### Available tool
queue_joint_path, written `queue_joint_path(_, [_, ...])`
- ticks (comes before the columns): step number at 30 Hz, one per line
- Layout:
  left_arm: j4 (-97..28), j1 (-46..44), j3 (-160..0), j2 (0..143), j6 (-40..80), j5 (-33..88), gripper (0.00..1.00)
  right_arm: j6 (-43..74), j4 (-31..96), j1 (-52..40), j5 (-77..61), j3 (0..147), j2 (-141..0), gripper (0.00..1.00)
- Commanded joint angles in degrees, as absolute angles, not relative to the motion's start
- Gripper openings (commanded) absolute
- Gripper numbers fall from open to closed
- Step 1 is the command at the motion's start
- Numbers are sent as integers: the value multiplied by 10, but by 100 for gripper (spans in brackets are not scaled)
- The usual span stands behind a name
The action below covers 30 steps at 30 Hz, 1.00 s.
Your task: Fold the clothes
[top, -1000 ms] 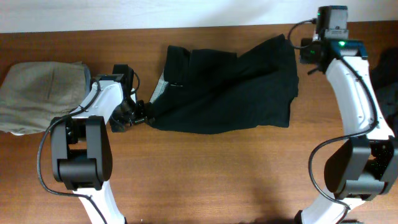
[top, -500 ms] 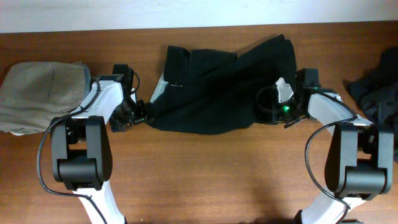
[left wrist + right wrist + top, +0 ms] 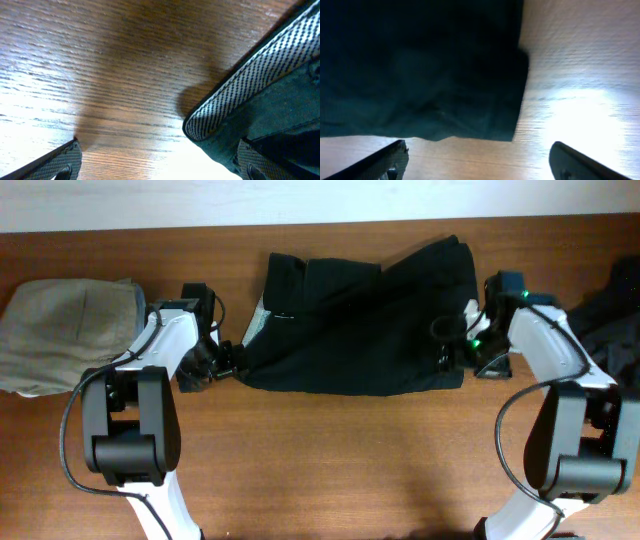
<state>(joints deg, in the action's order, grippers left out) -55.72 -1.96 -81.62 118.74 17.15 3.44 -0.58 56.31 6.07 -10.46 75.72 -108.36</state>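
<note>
The robot's right gripper should next spread the black garment flat for folding, so it should grab the black garment's near corner, opposite the pale lined edge.
A large black garment lies spread across the back middle of the table. A pale grey-white lining shows at its left edge. My left gripper is low at that left edge. In the left wrist view it is open, with the lined hem just ahead and its right finger against the fabric. My right gripper is at the garment's lower right corner. In the right wrist view it is open, with the black corner just ahead of the fingers.
A folded beige garment lies at the far left. Another black garment is heaped at the right edge. The wooden table runs to the front.
The right arm came down from the back right to the garment's right side, then shifted slightly right to its corner. The left arm has not moved.
</note>
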Motion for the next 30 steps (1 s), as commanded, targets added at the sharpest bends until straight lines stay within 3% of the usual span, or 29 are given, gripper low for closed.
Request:
queue_joint_path(1, [-555,-17,-806,1204,173,32,99,-10,482,60,-145,686,-1082,88])
queue_joint_path(2, [-555,-17,-806,1204,173,32,99,-1,462,60,-146,675,-1082,84])
queue_joint_path(3, [-556,-17,-806,1204,173,33,99,8,451,60,-148,668,-1082,73])
queue_joint_path(4, [-556,-17,-806,1204,173,33,99,10,443,60,-148,668,-1082,44])
queue_joint_path(6, [-558,-17,-806,1204,173,40,99,9,442,60,-148,668,-1082,4])
queue_joint_path(9, [-584,-17,-806,1204,155,114,99,98,521,71,2,669,-1079,4])
queue_joint_path(13, [-579,-18,-806,1204,87,331,99,104,527,90,8,669,-1074,4])
queue_joint_path(16, [-528,-36,-790,1205,130,378,84,104,525,90,3,669,-1074,4])
queue_joint_path(18, [-501,-65,-773,1213,165,378,81,104,526,90,3,669,-1074,4])
queue_joint_path(19, [-484,-80,-765,1214,176,375,48,104,527,90,3,669,-1074,4])
queue_joint_path(20, [-480,-81,-767,1214,176,375,27,104,528,90,0,669,-1074,4])
queue_joint_path(24, [-504,-66,-776,1214,175,365,0,103,528,90,-8,669,-1074,4])
queue_joint_path(26, [-557,-45,-787,1213,157,305,0,99,528,90,-8,670,-1073,4])
queue_joint_path(30, [-683,-21,-932,1140,15,311,0,73,605,91,-58,775,-1000,4])
